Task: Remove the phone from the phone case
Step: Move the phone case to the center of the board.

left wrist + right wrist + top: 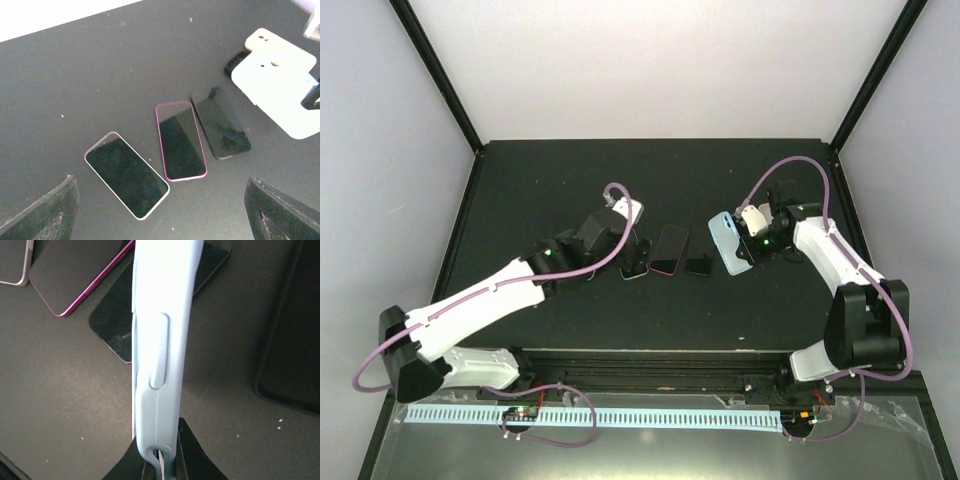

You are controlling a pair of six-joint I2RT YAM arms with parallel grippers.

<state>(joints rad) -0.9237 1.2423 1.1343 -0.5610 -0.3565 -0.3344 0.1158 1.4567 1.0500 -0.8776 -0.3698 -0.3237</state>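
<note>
The case (160, 340) is still up in the air and partly above the plain black phone, so it's too early to let go. My right gripper needs to keep holding the case and should lower it about 7 cm and move it about 5 cm outward, until the case is on empty table.
The phone (181, 140), black-screened with a pinkish-purple edge, lies flat on the black table, out of the case; it also shows in the top view (670, 249) and in the right wrist view (75, 275). My right gripper (162, 460) is shut on the pale blue phone case (160, 340) and holds it on edge above the table, to the right of the phone (732, 243). My left gripper (165, 220) is open and empty, hovering above the phones; its dark fingers (50, 210) frame the bottom of the left wrist view.
A white-rimmed phone (126, 175) lies left of the pink-edged one, and a plain black phone (220, 127) lies to its right, partly under the held case. A black flat object with a raised rim (295, 340) lies to the right.
</note>
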